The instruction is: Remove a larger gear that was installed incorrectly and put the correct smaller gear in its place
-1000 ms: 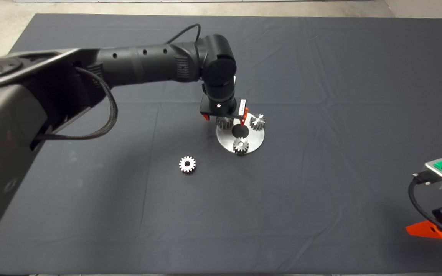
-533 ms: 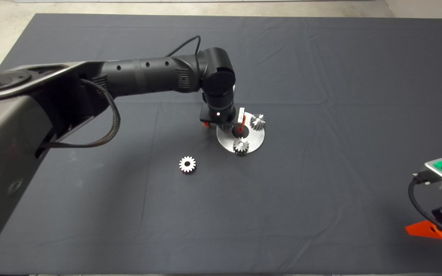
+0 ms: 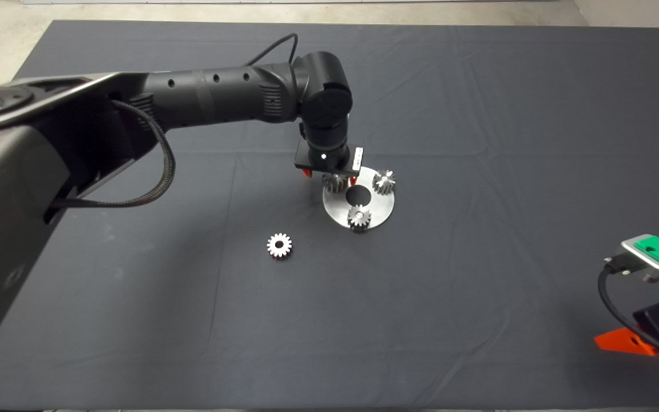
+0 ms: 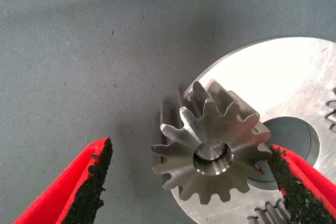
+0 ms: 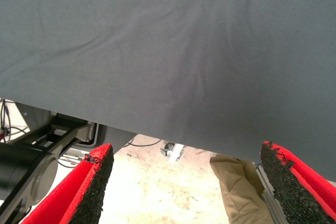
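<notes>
I will next grab the larger gear by its toothed rim with my left gripper. The larger gear's bore will stay free to slide off the peg.
A round silver plate lies mid-mat with three gears on pegs. The larger gear, dull grey, sits on the plate's back-left peg. In the left wrist view it stands between the fingers, with its peg showing in the bore. My left gripper hangs over it, open, with one finger on the mat side and the other over the plate's centre hole. The smaller gear, bright-faced, lies loose on the mat to the plate's front left. My right gripper waits open at the lower right edge.
Two other gears stand on the plate's back-right and front pegs. The plate has a round centre hole. The right wrist view shows the mat's edge, the floor beyond it and frame parts.
My left gripper dipped towards the plate, then rose a little and shifted left, so its fingers now straddle the larger gear. My right gripper slid slightly left.
</notes>
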{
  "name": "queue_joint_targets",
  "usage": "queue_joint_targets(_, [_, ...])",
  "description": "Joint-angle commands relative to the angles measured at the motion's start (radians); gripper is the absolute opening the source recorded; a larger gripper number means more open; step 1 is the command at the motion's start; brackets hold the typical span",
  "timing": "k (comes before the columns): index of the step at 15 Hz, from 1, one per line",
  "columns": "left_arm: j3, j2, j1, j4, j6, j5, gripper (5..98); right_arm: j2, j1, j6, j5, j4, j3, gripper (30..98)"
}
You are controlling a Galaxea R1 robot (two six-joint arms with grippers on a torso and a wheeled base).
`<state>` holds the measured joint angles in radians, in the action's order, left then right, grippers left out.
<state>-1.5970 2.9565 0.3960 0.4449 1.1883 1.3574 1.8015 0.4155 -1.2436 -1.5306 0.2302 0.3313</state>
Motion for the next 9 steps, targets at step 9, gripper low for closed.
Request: queue_joint_targets(9, [0.005, 0.003, 0.004, 0.006, 0.004, -0.021, 69.7, 0.005, 0.028, -0.013, -0.071, -0.028, -0.005, 73.9])
